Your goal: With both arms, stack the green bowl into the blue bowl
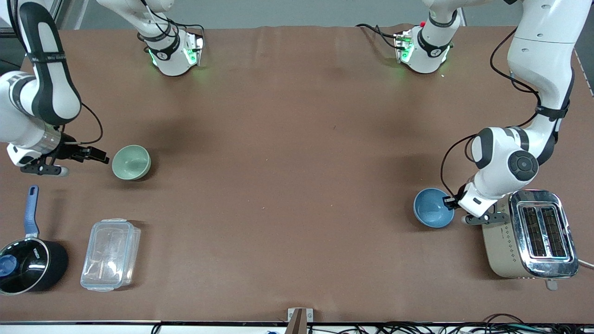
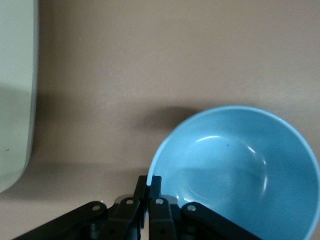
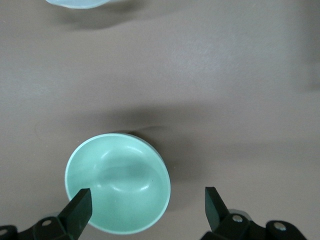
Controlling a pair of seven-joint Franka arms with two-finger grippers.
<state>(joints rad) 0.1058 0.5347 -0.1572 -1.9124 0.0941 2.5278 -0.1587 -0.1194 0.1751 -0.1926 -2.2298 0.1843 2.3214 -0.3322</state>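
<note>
The green bowl is wider than my open fingertips, so my right gripper needs to grip it by its thin rim point(image 1: 113, 161) next, with one fingertip inside.
The green bowl point(image 1: 131, 162) stands on the brown table toward the right arm's end. My right gripper point(image 1: 98, 156) is open beside its rim, not touching it. In the right wrist view the bowl point(image 3: 117, 182) lies partly between the spread fingers point(image 3: 80, 206) of that gripper point(image 3: 146, 202). The blue bowl point(image 1: 434, 208) is at the left arm's end, next to the toaster. My left gripper point(image 1: 449, 201) is shut on its rim. In the left wrist view the gripper point(image 2: 150, 184) pinches the rim of the blue bowl point(image 2: 240, 170), one finger inside and one outside.
A metal toaster point(image 1: 533, 236) stands right beside the blue bowl; its pale side shows in the left wrist view point(image 2: 15, 100). A black saucepan with a blue handle point(image 1: 28, 262) and a clear lidded container point(image 1: 110, 254) lie nearer the front camera than the green bowl.
</note>
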